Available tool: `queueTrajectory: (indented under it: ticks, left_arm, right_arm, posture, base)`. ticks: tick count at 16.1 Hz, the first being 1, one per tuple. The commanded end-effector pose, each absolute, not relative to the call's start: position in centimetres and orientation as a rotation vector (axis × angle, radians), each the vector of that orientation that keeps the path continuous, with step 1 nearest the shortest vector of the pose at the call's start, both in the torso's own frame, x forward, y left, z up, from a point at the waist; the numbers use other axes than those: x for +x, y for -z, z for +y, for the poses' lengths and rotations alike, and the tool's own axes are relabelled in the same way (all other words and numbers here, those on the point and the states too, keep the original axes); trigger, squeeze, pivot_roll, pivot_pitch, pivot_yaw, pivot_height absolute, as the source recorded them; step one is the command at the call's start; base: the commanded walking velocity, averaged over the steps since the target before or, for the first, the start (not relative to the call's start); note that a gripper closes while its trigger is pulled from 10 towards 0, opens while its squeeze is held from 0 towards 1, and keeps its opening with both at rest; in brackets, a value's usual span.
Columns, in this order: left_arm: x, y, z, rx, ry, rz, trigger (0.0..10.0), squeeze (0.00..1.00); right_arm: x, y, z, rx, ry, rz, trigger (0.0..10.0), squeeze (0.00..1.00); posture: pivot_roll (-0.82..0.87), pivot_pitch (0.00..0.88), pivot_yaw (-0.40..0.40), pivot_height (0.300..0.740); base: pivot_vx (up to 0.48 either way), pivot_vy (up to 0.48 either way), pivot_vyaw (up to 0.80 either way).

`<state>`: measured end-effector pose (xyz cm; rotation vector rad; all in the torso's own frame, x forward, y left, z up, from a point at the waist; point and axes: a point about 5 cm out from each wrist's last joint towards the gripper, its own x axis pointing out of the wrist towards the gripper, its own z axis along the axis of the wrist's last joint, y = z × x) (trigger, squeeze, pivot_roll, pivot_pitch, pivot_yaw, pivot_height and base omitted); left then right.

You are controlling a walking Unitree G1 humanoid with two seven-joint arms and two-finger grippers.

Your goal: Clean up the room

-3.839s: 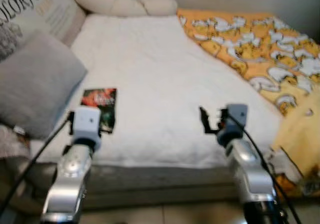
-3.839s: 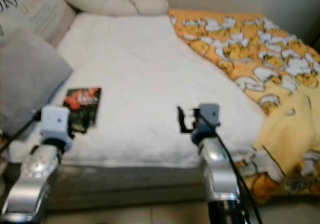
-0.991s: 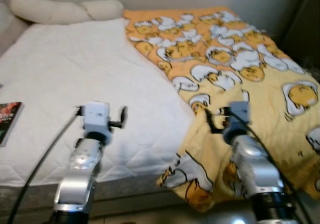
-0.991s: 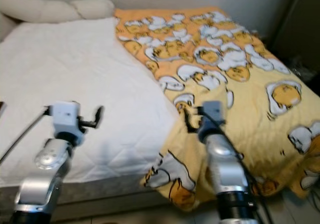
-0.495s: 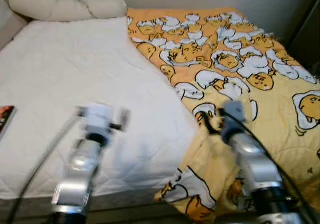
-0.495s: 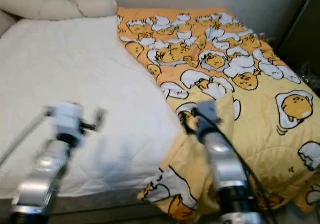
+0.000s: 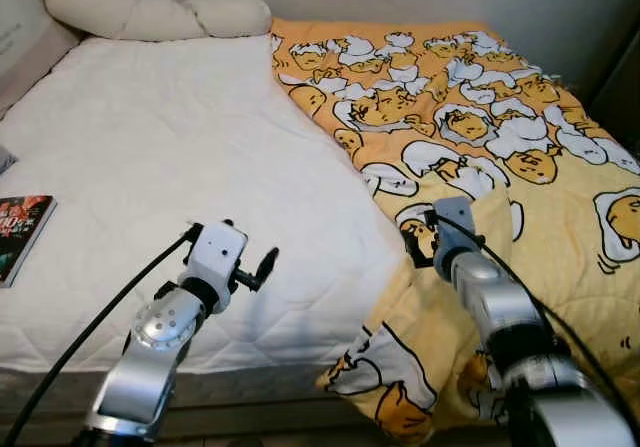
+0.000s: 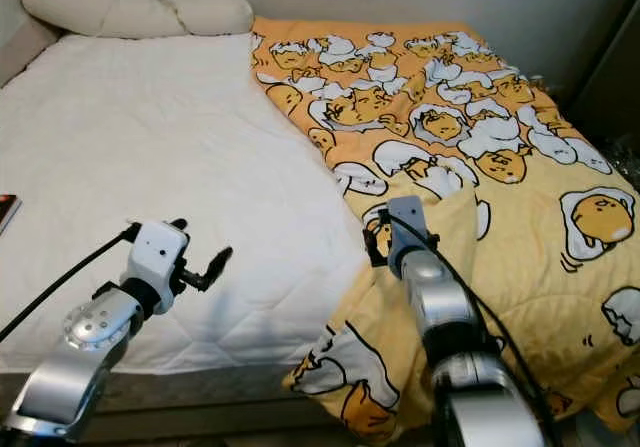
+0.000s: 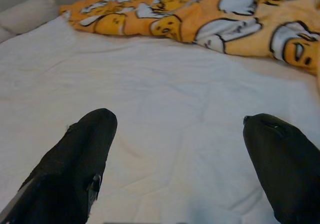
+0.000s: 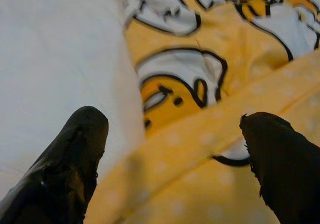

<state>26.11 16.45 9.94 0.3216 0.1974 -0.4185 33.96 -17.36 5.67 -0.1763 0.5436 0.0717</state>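
Note:
My right gripper should next pick up the blanket by its bunched fold (image 10: 182, 154), which stands up while the rest lies flat across the bed.
A yellow blanket (image 7: 470, 117) printed with egg cartoons covers the right half of the bed, and its near corner (image 7: 455, 297) is folded over and hangs off the front edge. My right gripper (image 7: 412, 249) is open just above that folded edge, where blanket meets white sheet (image 10: 60, 48). In the right wrist view the yellow fold (image 10: 200, 174) lies between the fingers (image 10: 75, 149). My left gripper (image 7: 264, 263) hovers open over the bare white sheet (image 9: 165, 108), holding nothing.
A red and black book (image 7: 18, 225) lies on the sheet at the left edge. Cream bolster pillows (image 7: 150, 15) line the head of the bed by the wall. Dark furniture (image 7: 622, 77) stands at the far right. The bed's front edge (image 7: 250, 377) is close below the arms.
The camera has swung right along the bed, so the book has slid to the left edge. My right gripper has reached forward to the blanket's folded edge. The left arm has moved sideways over the sheet.

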Motion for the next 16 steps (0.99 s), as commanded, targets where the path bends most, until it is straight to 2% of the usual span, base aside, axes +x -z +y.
queueTrajectory:
  ticks: [1,4,6,8,11,14,15,16]
  left_arm:
    - [26.2,-10.5,16.1,0.335,0.455,0.186,10.0,0.74]
    - [25.4,-10.7,16.4,0.354,0.494,0.204,10.0,0.74]
    - [24.7,-10.7,16.5,0.369,0.520,0.220,10.0,0.74]
    - [23.5,-11.1,16.3,0.403,0.600,0.227,10.0,0.74]
    - [22.7,-11.9,16.5,0.408,0.614,0.229,10.0,0.73]
    - [22.0,-12.3,17.1,0.411,0.597,0.244,10.0,0.74]
    - [21.7,-12.4,17.2,0.413,0.596,0.252,10.0,0.74]
    - [21.4,-12.4,17.3,0.415,0.595,0.258,10.0,0.74]
  right_arm:
    - [34.2,-5.5,-17.6,-0.213,-0.078,0.565,10.0,0.00]
    - [34.3,-4.7,-17.7,-0.225,-0.061,0.647,10.0,0.00]
    - [34.0,-4.2,-17.8,-0.172,-0.043,0.675,10.0,0.00]
    - [33.5,-3.4,-18.4,-0.091,0.021,0.700,10.0,0.00]
    - [33.5,-3.3,-18.3,0.029,0.057,0.683,10.0,0.00]
    - [33.0,-2.7,-18.4,-0.118,0.039,0.727,10.0,0.00]
    - [32.9,-2.6,-18.5,-0.149,0.042,0.736,9.4,0.00]
    - [32.7,-2.4,-18.7,-0.171,0.049,0.748,6.7,0.00]
  posture:
    - [0.11,0.000,-0.002,0.740]
    - [0.15,0.000,-0.003,0.740]
    - [0.17,0.003,-0.002,0.740]
    - [0.22,0.072,-0.002,0.740]
    - [0.26,0.114,-0.007,0.740]
    - [0.29,0.155,-0.011,0.740]
    - [0.30,0.163,-0.011,0.740]
    - [0.30,0.170,-0.012,0.740]
  base:
    - [0.000,0.000,0.00]
    - [0.000,0.000,0.00]
    - [0.000,0.000,0.00]
    - [0.000,0.000,0.00]
    - [0.000,0.000,0.00]
    - [0.000,0.000,0.00]
    - [0.000,0.000,0.00]
    - [0.000,0.000,0.00]
